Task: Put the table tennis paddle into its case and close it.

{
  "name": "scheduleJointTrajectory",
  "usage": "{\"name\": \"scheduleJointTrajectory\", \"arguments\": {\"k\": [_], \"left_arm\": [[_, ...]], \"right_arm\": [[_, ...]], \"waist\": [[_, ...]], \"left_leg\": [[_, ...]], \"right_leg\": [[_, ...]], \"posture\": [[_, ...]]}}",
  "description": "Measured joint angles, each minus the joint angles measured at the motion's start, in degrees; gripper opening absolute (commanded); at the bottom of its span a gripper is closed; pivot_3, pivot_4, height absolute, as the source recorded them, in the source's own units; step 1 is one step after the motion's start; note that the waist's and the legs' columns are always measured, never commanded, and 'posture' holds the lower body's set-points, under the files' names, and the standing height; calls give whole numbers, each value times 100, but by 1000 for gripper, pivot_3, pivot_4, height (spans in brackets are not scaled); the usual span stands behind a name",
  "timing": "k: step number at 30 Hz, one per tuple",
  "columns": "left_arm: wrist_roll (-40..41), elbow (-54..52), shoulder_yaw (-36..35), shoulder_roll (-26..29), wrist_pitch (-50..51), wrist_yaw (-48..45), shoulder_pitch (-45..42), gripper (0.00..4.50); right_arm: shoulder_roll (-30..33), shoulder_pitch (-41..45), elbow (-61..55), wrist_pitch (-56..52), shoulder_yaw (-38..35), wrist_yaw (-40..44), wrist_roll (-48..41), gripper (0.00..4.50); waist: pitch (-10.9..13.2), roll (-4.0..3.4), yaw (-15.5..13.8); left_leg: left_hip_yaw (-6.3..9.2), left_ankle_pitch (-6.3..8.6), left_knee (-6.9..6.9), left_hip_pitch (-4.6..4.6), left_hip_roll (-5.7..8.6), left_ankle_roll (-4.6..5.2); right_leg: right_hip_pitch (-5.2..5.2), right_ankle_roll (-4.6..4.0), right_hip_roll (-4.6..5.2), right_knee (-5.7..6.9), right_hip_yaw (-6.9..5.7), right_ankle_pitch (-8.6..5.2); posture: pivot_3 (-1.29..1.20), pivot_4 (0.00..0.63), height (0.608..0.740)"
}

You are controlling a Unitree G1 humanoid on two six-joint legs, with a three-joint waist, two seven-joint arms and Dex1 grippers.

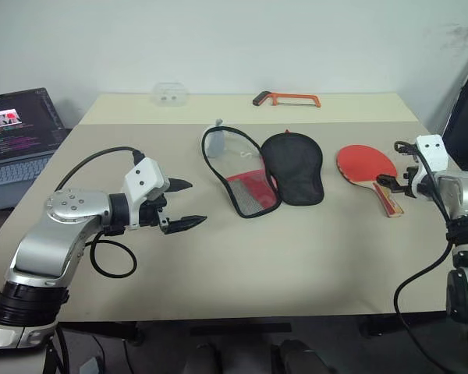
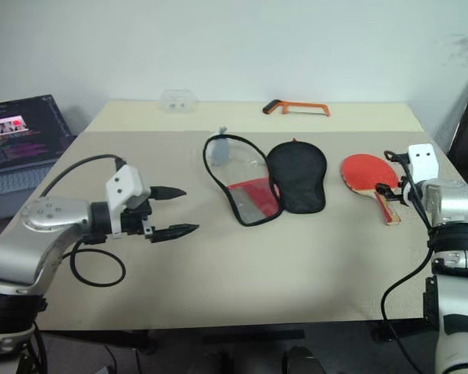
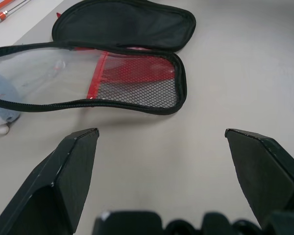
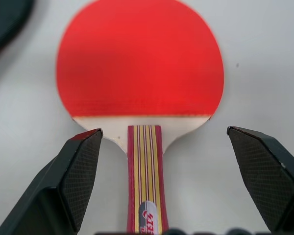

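Observation:
My right gripper's fingers are still above the handle, with tabletop showing beside the handle, so it is too early to close. My right gripper lowers, then closes on the striped handle point(image 1: 388, 201).
The table tennis paddle point(image 1: 366, 164) lies flat at the right of the table, red face up, its wooden handle point(image 4: 145, 171) pointing toward the front edge. My right gripper point(image 4: 164, 131) is open just over the handle, one finger on each side, touching nothing. The case point(image 1: 242, 173) lies unzipped and spread flat at mid-table: the clear and red mesh half on the left, the black fabric half point(image 1: 294, 167) on the right. My left gripper point(image 1: 193, 202) hovers open to the left of the case, pointing at it, empty. In the left wrist view the mesh half point(image 3: 132, 83) lies ahead of its fingers.
An orange hacksaw point(image 1: 287, 99) and a small clear container point(image 1: 170, 94) lie near the table's far edge. A small grey-white soft toy point(image 3: 2, 105) sits partly under the far end of the case's mesh half. An open laptop point(image 1: 19, 132) stands off the table's left side.

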State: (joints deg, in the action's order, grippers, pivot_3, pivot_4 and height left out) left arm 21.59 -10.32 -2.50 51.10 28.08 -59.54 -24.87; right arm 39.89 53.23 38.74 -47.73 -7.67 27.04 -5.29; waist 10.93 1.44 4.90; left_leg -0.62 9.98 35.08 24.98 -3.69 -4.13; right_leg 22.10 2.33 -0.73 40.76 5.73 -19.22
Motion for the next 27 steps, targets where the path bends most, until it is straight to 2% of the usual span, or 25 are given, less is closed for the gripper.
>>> {"name": "scheduleJointTrajectory", "arguments": {"k": [17, 18, 24, 27], "left_arm": [[8, -114, -43, 93, 64, 21, 169, 4500], [10, -127, -60, 102, 74, 23, 174, 4500], [14, -173, -154, 155, 163, 38, 218, 4500], [15, -264, -178, 166, 178, 41, 239, 4500]], "right_arm": [[-368, 422, 1262, 131, 98, -155, 8, 4486], [-390, 463, 1335, 176, 95, -186, 7, 4311], [-486, 632, 1750, 521, 78, -353, 5, 4311], [-517, 683, 1897, 679, 76, -406, 5, 3610]], "waist": [[0, 0, 5], [0, 0, 5], [0, 0, 6], [0, 0, 5]], "left_leg": [[-2, 0, 1, -1, 0, 0], [-2, 0, 1, -1, 0, 0], [-2, 0, 1, -1, 0, 0], [-2, 0, 1, -1, 0, 0]], "right_leg": [[0, 0, 1, 3, 1, 0], [0, 0, 1, 3, 0, 0], [-1, 0, 1, 3, 0, 0], [-1, 0, 1, 3, 0, 0]], "posture": [[0, 150, 740], [0, 150, 740], [0, 150, 740], [0, 150, 740]]}}
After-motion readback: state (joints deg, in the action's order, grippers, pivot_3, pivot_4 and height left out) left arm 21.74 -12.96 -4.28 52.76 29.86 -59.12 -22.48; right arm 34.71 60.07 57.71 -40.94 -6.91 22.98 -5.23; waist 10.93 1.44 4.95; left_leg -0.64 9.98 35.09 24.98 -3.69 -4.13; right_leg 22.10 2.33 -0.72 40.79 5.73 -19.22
